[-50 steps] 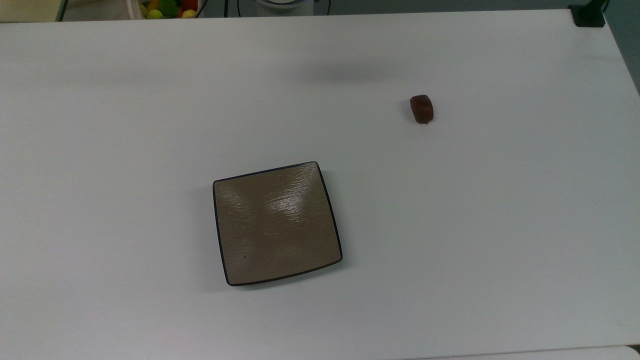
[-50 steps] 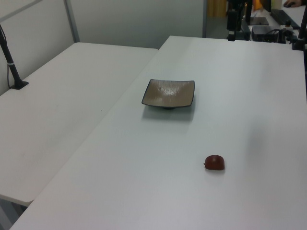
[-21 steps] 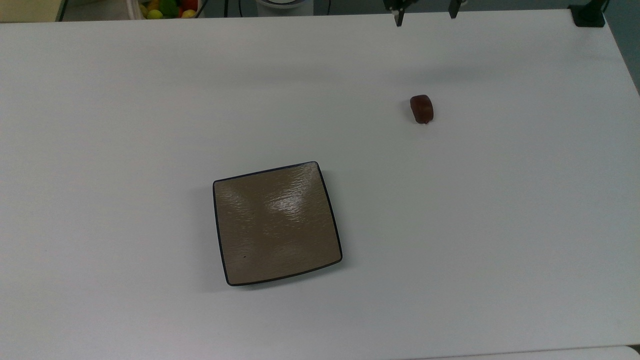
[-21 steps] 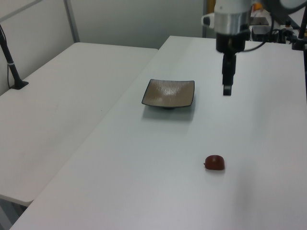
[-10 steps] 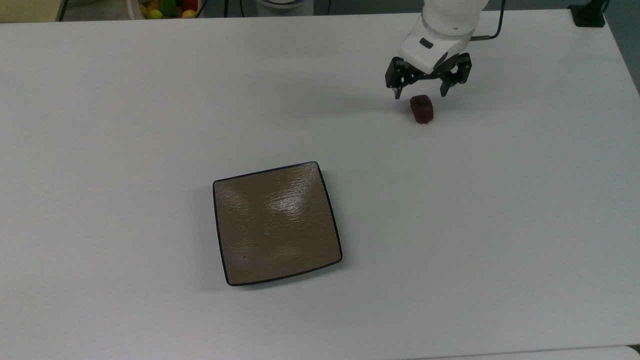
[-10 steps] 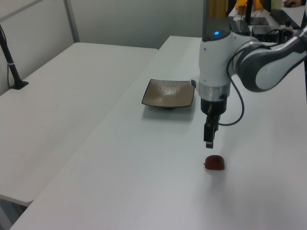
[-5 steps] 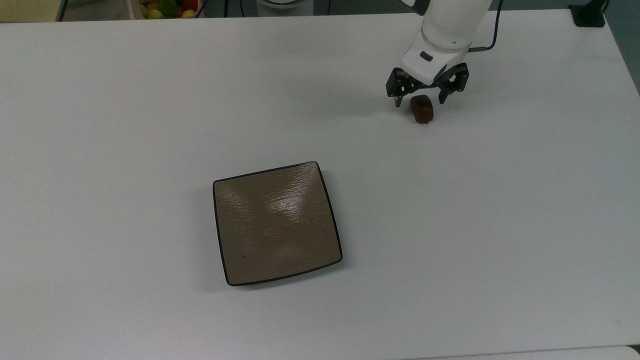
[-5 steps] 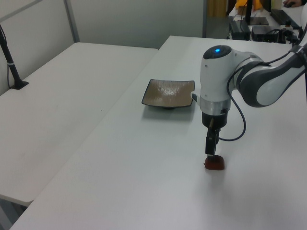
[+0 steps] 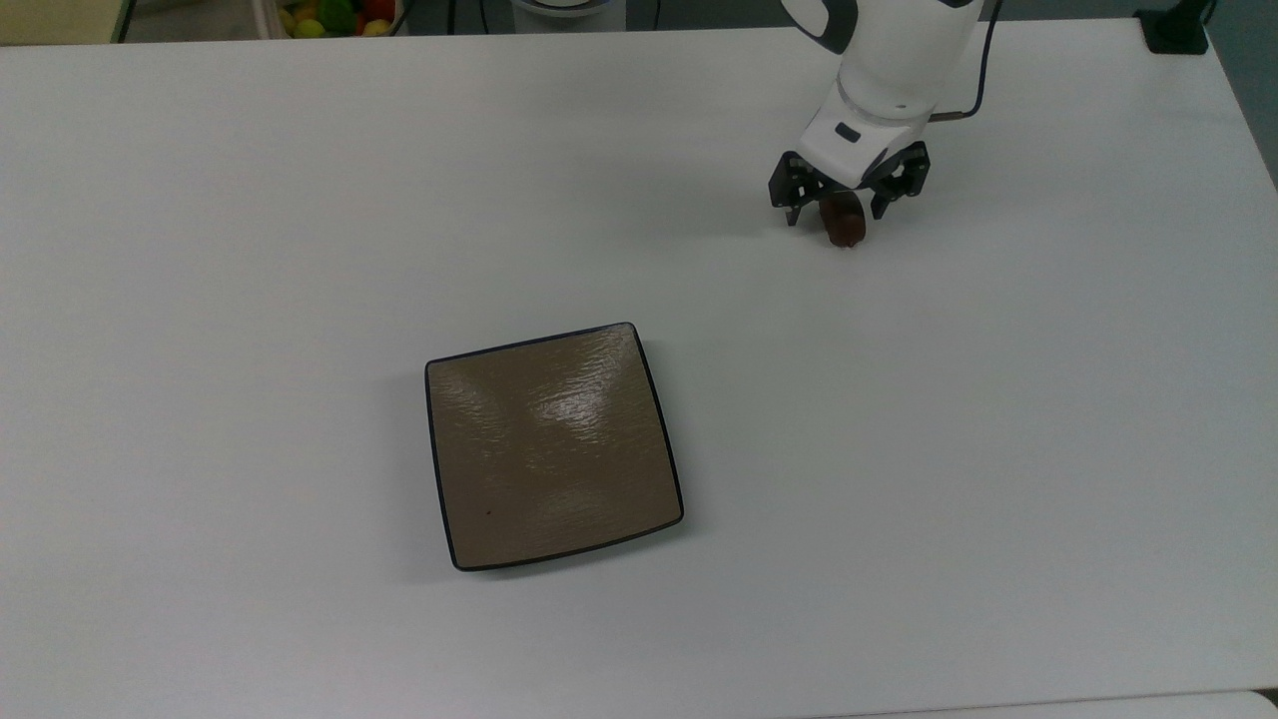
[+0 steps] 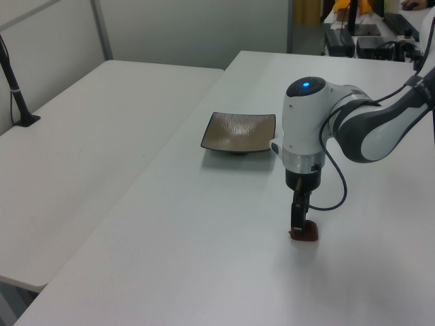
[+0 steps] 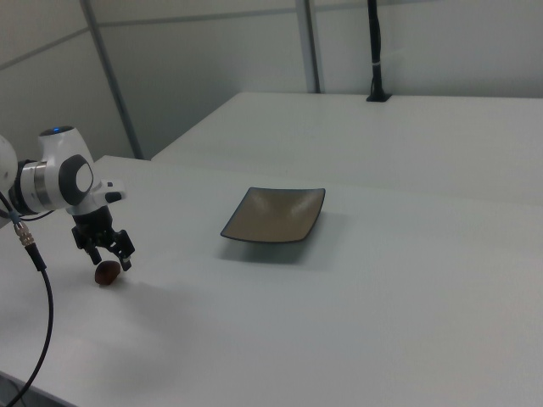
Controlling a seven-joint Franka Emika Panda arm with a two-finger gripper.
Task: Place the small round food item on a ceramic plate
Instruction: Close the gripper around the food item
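Observation:
My gripper grabs the food item by its opposite sides next, to put the small round food item on the ceramic plate.
The small round food item is a dark reddish-brown lump lying on the white table at the top view's upper right. My gripper hangs straight down over it, open, with one black finger on either side of the lump and the tips close to the table. The left view shows the food item under the gripper, and the right view shows the food item below the gripper. The ceramic plate is square, tan-brown and black-rimmed. It sits empty near the table's middle, well apart from the lump.
A box of yellow, green and red fruit stands beyond the table's far edge, on the left in the top view. A black mount sits at the far right corner. A second white table adjoins on the left view's left, with a black pole.
The arm came in from the table's far edge and lowered over the food item. In the last half second the open fingers dropped further around it. Plate and lump have not moved.

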